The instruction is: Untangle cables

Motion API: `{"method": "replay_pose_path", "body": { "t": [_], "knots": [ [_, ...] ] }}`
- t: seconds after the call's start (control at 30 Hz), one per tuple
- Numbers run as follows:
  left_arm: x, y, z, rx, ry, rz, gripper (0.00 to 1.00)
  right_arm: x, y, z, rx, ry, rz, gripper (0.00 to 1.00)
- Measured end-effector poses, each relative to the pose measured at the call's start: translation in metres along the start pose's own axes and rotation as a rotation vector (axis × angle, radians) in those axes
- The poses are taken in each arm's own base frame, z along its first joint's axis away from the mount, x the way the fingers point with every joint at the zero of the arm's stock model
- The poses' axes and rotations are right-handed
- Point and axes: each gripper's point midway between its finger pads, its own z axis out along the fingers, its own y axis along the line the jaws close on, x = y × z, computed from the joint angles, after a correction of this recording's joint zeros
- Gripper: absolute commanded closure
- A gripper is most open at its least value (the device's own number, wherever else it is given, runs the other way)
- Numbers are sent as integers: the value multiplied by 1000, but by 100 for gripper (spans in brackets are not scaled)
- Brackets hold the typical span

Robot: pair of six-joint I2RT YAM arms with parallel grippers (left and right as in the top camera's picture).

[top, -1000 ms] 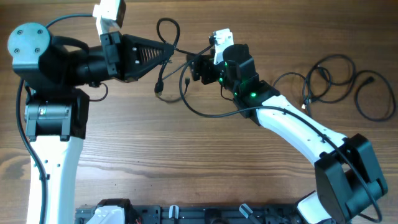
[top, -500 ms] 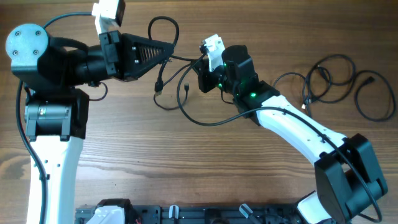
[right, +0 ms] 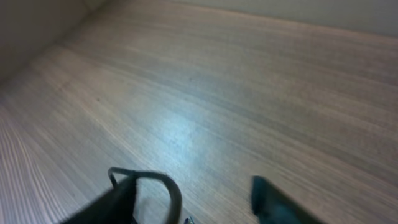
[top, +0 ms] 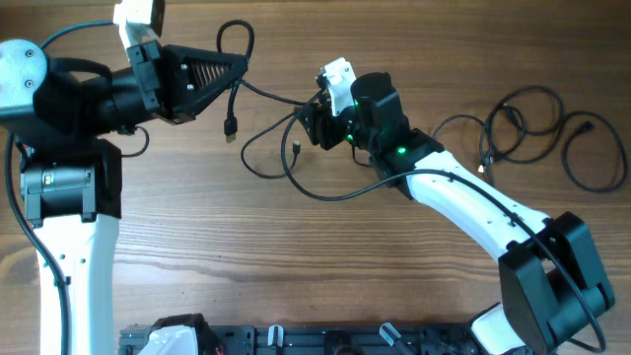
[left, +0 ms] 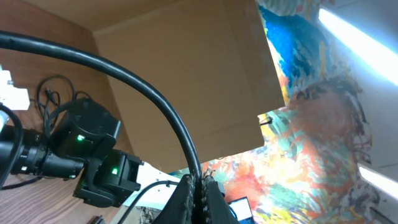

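Next, the right gripper grabs the thin black cable at its bend [top: 308, 103] [right: 171, 186], while my left gripper still holds it, to draw away and untangle the cable.
A thin black cable [top: 268, 95] runs stretched between my two grippers. My left gripper [top: 240, 67] is shut on it, with a loop [top: 237, 37] above the jaws and a plug end [top: 230, 126] hanging below. In the left wrist view the cable [left: 143, 93] arcs down into the shut left gripper [left: 200, 182]. My right gripper [top: 308, 116] is open at the cable's other side, with slack loops [top: 296, 182] on the table under it. In the right wrist view a cable bend [right: 171, 186] lies just inside the left finger [right: 115, 202] of the open right gripper [right: 196, 204].
A second bunch of black cables [top: 537, 133] lies in loose loops at the far right of the wooden table [top: 296, 266]. The right arm's white link [top: 473, 202] crosses the table's right half. The arm bases stand along the front edge.
My left gripper has pulled left and back with the cable, drawing it taut and swinging the plug end leftward. The slack loops have shifted. The right arm has barely moved.
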Motion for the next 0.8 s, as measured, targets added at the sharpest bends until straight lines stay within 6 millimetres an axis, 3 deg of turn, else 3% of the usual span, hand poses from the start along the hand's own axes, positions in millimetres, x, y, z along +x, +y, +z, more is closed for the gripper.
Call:
{"method": "replay_pose_path", "body": {
  "t": [0.3,0.4,0.47,0.53,0.8],
  "knots": [
    [1,0,0,1,4,-100,96,-28,15,-2,-76,-111,-17,32],
    [3,-1,0,2,15,-142,96,-36,18,-3,-94,-141,-22,42],
    [5,-1,0,4,27,-166,96,-40,20,-4,-100,-160,-26,64],
    [6,-2,0,5,36,-177,96,-43,20,-5,-102,-171,-27,96],
    [7,-13,-1,24,40,-89,96,-31,3,1,-13,-135,13,96]
  ]
}}
